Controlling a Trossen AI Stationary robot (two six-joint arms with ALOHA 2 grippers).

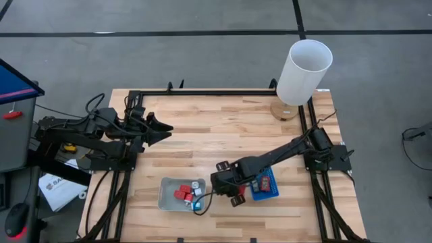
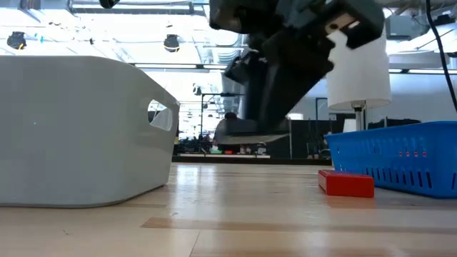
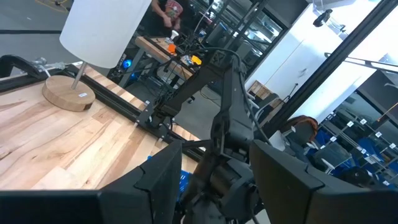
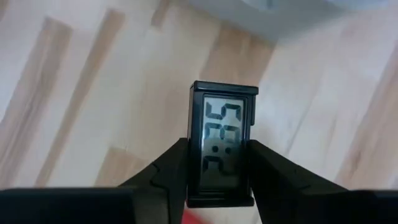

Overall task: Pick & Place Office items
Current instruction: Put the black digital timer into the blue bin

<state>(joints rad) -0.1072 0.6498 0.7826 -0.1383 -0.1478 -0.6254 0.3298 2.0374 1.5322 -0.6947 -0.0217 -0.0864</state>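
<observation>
The black clock hangs over wood, short of the blue tray (image 1: 266, 192), so my right gripper needs to move it toward that tray before letting it go.
My right gripper (image 4: 222, 180) is shut on a small black digital clock with a pale display (image 4: 224, 140), above the wood between the grey tray (image 1: 169, 200) and the blue tray (image 1: 266, 192). In the low view the clock (image 2: 250, 131) hangs well above the table top. The grey tray holds red blocks (image 1: 182, 195) and small pale bits. Another red block (image 2: 346, 183) lies flat on the table beside the blue tray (image 2: 400, 160). My left gripper (image 1: 162, 129) waits open over the table's left side, pointing level toward the right. My right gripper pinches the clock by its two long side edges (image 4: 194, 168) between its two fingers (image 4: 171, 174), on the half of the clock nearer the wrist. The fingers come steeply from above and lie along the clock. The clock is lifted clear of the table, display facing the wrist camera.
A tall white cylinder on a round wooden base (image 1: 304, 71) stands at the far right corner. Black frame rails (image 1: 202, 92) run along the table's edges. Bare wood (image 1: 223, 135) lies between the two arms.
</observation>
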